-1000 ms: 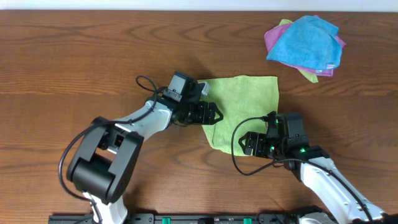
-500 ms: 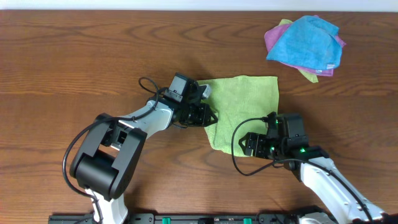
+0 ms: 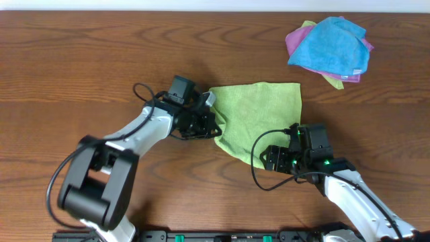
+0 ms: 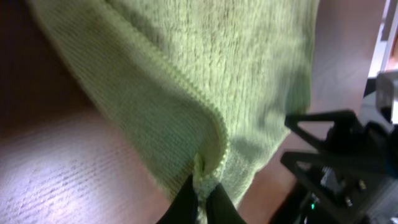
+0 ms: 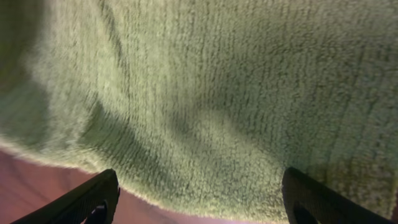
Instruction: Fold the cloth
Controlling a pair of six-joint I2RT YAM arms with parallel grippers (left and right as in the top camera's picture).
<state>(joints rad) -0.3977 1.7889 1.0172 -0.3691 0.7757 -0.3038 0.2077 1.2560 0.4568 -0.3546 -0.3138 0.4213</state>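
Observation:
I next need to grab the cloth's near edge with my right gripper, across from my left gripper, to lift both ends and fold the cloth.
The light olive-green cloth lies on the brown table, its left side stretched and rumpled. My left gripper is shut on the cloth's left edge; in the left wrist view the cloth bunches into a ridge that runs down between the two dark fingertips. My right gripper stands open at the cloth's near right edge. In the right wrist view its two fingers sit wide apart, with the cloth and its edge lying between and beyond them.
A pile of cloths, bright blue over purple, lies at the table's back right. The left arm's black cable loops beside its wrist.
The left gripper has shut on the cloth's left edge and moved left, dragging that edge with it. The right arm has stayed where it was.

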